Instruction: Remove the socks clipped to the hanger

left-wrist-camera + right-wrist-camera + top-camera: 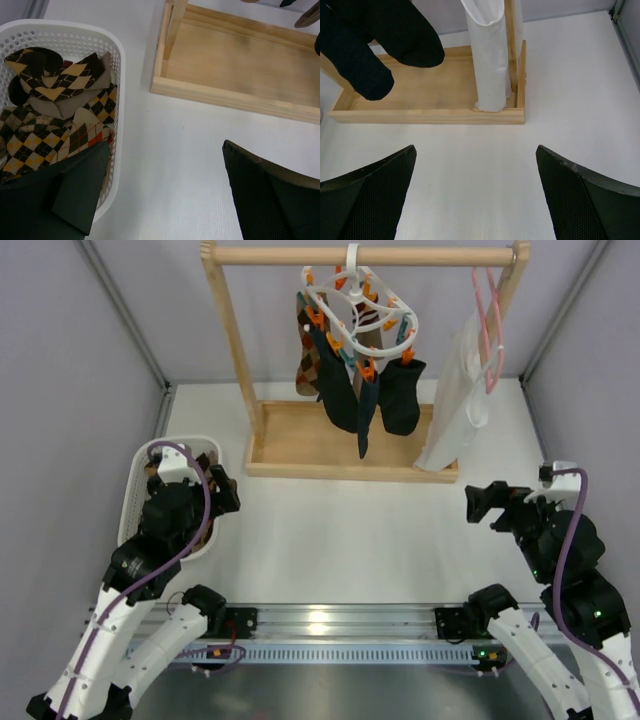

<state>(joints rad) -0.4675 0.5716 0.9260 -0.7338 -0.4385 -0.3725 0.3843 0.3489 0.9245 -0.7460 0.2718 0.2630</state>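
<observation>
My right gripper grabs the front dark sock by its free hanging end (376, 86) next, since the sock's pin stays free for unclipping and removal.
The white ring hanger (355, 302) hangs by its hook from the wooden rail, with orange and teal pins. Clipped under it are dark socks (342, 392) and an argyle sock (307, 365). The toes of two dark socks (362, 67) show in the right wrist view, above the rack's base. More argyle socks (47, 112) lie in the white basket (118, 65). My left gripper (222, 492) (165, 200) is open beside the basket, over bare table. My right gripper (482, 504) (475, 195) is open at the right, raised, short of the rack, holding nothing.
The wooden rack's tray base (300, 445) (430, 116) stands at the back centre. A white translucent garment (455, 410) (490, 60) hangs on a pink wire hanger (490, 310) at the rail's right end. The basket (190, 439) sits at the left. Grey walls close three sides.
</observation>
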